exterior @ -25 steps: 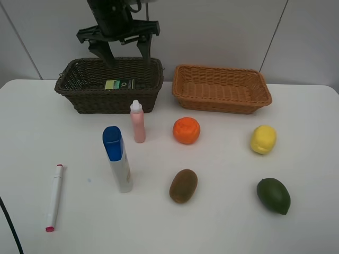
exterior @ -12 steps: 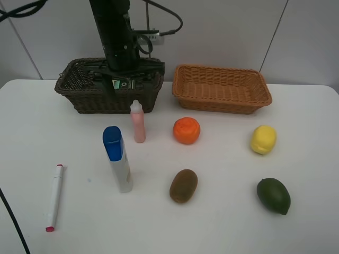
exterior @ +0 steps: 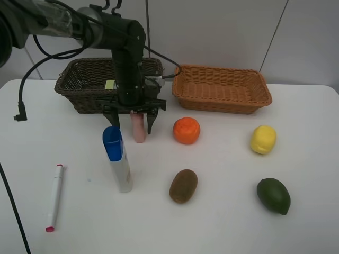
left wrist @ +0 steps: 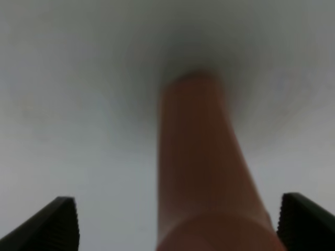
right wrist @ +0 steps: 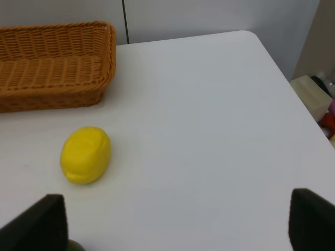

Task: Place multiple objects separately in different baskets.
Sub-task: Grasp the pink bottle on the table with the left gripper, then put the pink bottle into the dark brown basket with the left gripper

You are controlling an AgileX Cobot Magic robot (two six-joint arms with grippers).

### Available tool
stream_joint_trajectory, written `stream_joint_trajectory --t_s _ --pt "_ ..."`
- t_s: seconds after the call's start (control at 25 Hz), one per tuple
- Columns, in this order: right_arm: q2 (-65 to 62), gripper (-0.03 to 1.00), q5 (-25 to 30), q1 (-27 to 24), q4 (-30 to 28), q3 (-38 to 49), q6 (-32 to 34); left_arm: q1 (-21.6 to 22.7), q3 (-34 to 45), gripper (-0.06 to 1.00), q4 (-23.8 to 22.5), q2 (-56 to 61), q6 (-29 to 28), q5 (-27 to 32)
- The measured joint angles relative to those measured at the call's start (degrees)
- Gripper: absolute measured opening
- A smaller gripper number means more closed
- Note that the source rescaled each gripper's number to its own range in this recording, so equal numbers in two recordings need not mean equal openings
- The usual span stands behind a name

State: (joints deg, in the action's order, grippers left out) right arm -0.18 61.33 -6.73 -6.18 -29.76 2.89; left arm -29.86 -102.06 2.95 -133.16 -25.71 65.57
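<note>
My left gripper should close on the bottle, because its fingers reach down on either side of the pink bottle (exterior: 139, 130) (left wrist: 201, 167). Closing now would catch it now.
My left gripper (exterior: 132, 123) is open and lowered over the upright pink white-capped bottle (exterior: 139, 130), one finger on each side. In the left wrist view the bottle (left wrist: 201, 167) stands between the fingertips (left wrist: 55, 226), not pinched. The dark brown basket (exterior: 79, 87) behind holds the small green-and-yellow box, mostly hidden by the arm. The light orange-tan basket (exterior: 221, 90) is empty. My right gripper (right wrist: 172, 222) is open and empty above the table near the lemon (right wrist: 85, 155); it is out of the exterior view.
On the white table stand the white blue-capped tube (exterior: 117, 159), the red-tipped marker (exterior: 53, 197), the orange (exterior: 186, 130), kiwi (exterior: 183, 186), lemon (exterior: 263, 139) and dark green fruit (exterior: 274, 195). The tube stands close beside the left finger. The table's right edge (right wrist: 285, 83) is well away from the lemon, with wide bare table between.
My left arm has come forward and down from above the dark basket to the pink bottle, jaws open on both sides of it. Nothing else moved.
</note>
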Motion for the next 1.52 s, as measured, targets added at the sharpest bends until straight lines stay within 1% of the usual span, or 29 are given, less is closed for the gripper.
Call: stream_joint_trajectory --t_s 0.08,0.16,0.24,0.28,0.36,0.4,0.6,0.68,0.76,0.84,0.96,1.08,1.2,1.36,1.4,1.44,1.48,1.52 --pt "0.0 1.00 0.0 0.0 0.0 0.0 0.0 0.0 0.0 1.00 -0.1 0.0 0.0 -0.3" --pt "0.0 1.00 0.0 0.0 0.0 0.0 0.0 0.0 0.0 0.95 -0.1 0.0 0.0 -0.4" --pt "0.0 1.00 0.0 0.0 0.0 0.0 0.0 0.0 0.0 0.78 -0.1 0.0 0.0 -0.4" --pt "0.0 1.00 0.0 0.0 0.0 0.0 0.0 0.0 0.0 0.67 -0.1 0.0 0.0 -0.4" --pt "0.0 1.00 0.0 0.0 0.0 0.0 0.0 0.0 0.0 0.34 0.3 0.0 0.0 -0.6" --pt "0.0 1.00 0.0 0.0 0.0 0.0 0.0 0.0 0.0 0.30 0.4 0.0 0.1 -0.6" --pt "0.0 1.00 0.0 0.0 0.0 0.0 0.0 0.0 0.1 0.30 0.1 0.8 2.8 -0.3" --pt "0.0 1.00 0.0 0.0 0.0 0.0 0.0 0.0 -0.1 0.30 0.1 2.7 4.4 0.4" --pt "0.0 1.00 0.0 0.0 0.0 0.0 0.0 0.1 -2.0 0.30 0.4 5.8 7.3 2.8" --pt "0.0 1.00 0.0 0.0 0.0 0.0 0.0 0.8 -6.4 0.30 1.1 7.7 10.4 3.1" --pt "0.0 1.00 0.0 0.0 0.0 0.0 0.0 3.1 -13.0 0.30 1.5 8.3 13.1 3.1" --pt "0.0 1.00 0.0 0.0 0.0 0.0 0.0 6.4 -17.9 0.30 1.4 6.6 13.4 3.2" --pt "0.0 1.00 0.0 0.0 0.0 0.0 0.0 9.5 -20.9 0.30 1.2 3.2 13.5 3.0" --pt "0.0 1.00 0.0 0.0 0.0 0.0 0.0 12.3 -21.5 0.31 0.5 -0.3 14.4 -1.0" --pt "0.0 1.00 0.0 0.0 0.0 0.0 0.0 12.4 -21.5 0.36 0.1 -1.0 14.6 -2.0" --pt "0.0 1.00 0.0 0.0 0.0 0.0 0.0 12.5 -21.5 0.46 -0.2 -1.4 14.7 -2.6" --pt "0.0 1.00 0.0 0.0 0.0 0.0 0.0 12.5 -21.5 0.64 -0.3 -1.6 14.8 -3.0" --pt "0.0 1.00 0.0 0.0 0.0 0.0 0.0 12.5 -21.5 0.80 -0.3 -1.5 14.8 -3.2"
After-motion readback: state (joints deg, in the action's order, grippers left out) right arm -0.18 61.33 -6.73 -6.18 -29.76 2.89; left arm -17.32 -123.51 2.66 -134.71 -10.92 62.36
